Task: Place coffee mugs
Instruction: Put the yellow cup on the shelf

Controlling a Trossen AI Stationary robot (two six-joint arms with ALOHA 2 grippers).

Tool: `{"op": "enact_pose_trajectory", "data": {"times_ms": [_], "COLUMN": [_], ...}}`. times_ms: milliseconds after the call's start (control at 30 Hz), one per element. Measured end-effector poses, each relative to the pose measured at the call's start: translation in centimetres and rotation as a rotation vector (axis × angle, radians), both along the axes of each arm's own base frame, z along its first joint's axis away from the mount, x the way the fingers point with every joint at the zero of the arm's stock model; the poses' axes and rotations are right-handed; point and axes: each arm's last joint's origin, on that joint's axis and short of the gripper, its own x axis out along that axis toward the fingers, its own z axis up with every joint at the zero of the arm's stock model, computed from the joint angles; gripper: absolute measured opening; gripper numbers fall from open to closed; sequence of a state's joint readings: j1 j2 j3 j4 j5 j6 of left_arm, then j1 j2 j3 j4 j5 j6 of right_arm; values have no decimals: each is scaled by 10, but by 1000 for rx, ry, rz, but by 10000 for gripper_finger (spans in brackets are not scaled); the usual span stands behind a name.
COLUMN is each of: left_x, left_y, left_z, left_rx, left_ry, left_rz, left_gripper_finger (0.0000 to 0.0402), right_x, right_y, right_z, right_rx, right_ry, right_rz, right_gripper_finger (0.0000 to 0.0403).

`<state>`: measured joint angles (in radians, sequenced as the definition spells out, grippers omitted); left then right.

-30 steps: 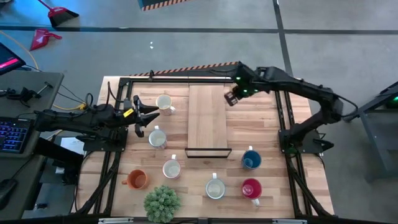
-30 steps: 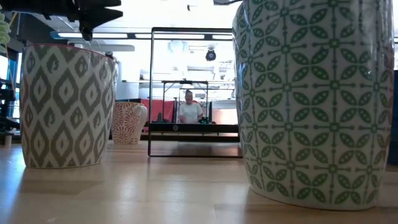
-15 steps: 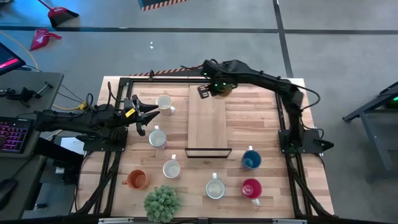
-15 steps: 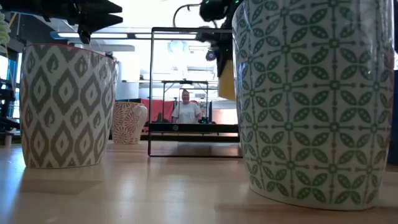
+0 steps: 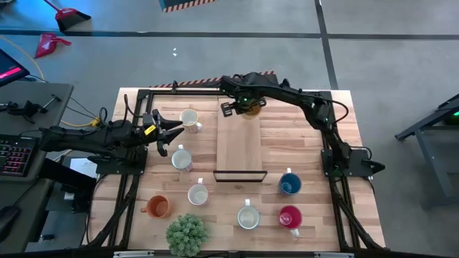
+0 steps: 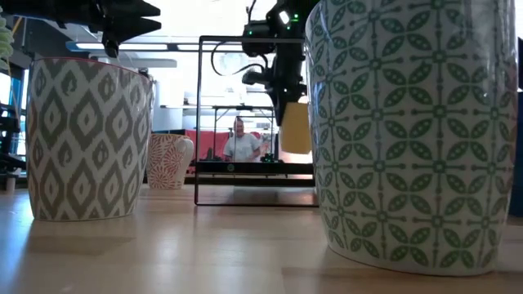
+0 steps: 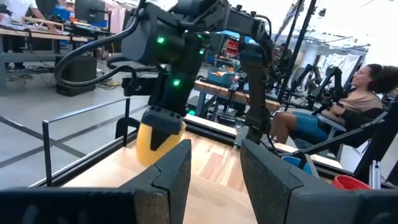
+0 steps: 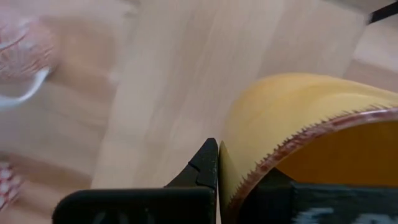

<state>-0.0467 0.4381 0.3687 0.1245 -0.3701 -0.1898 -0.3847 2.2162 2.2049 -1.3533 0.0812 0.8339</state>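
Note:
The yellow-orange mug still hangs tilted above the wooden board (image 5: 240,140), so it is too early to release it. My right gripper should first move it about 6 cm toward the nearer end of the board and lower it about 3 cm.
My right gripper (image 5: 242,107) hangs over the far end of the wooden board (image 5: 240,140), shut on a yellow-orange coffee mug (image 5: 250,108) that also shows in the low view (image 6: 296,126). My left gripper (image 5: 166,132) stands open and level at the table's left, nothing between its fingers (image 7: 177,171). Next to it stand a cream mug (image 5: 189,119) and a white mug (image 5: 181,158). On their bases nearer the front sit a white mug (image 5: 197,194), an orange mug (image 5: 156,207), another white one (image 5: 248,217), a blue mug (image 5: 289,183) and a red-pink mug (image 5: 290,216). My right gripper holds the yellow-orange mug by its wall at the rim (image 8: 244,180), one finger (image 8: 202,168) outside and the other inside the cup. The fingers come from above, pointing steeply down. The mug hangs below them, lifted clear of the board (image 6: 296,126).
A black wire frame (image 5: 239,175) stands upright at the board's near end. A green spiky plant ball (image 5: 186,233) sits at the front left. A black metal frame runs along the table's sides. People sit in the room beyond the table.
My right gripper has swung toward the table's left along the far edge with the yellow-orange mug, come lower and turned about. It now hangs over the board's far end. The mug stays clear of the board.

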Motion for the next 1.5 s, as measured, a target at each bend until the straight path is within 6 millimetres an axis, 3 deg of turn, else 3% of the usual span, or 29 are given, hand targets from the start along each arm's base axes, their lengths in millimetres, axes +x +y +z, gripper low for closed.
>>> {"op": "enact_pose_trajectory", "data": {"times_ms": [233,800,1100,1500], "left_x": [0,0,0,0], "left_y": [-1,-1,-1,-1], "left_z": [0,0,0,0], "left_rx": [3,3,11,11], "left_ry": [-1,-1,2,3], "left_rz": [-44,-46,-45,-45], "left_gripper_finger": [129,129,129,129], "right_x": [-8,-16,-19,-10], "right_y": [-23,-55,-62,-61], "right_z": [-2,-13,-13,-30], "right_rx": [-2,25,37,54], "right_ry": [-2,-45,-62,-31], "right_rz": [-51,-105,-104,-73], "right_gripper_finger": [0,0,0,0]}}
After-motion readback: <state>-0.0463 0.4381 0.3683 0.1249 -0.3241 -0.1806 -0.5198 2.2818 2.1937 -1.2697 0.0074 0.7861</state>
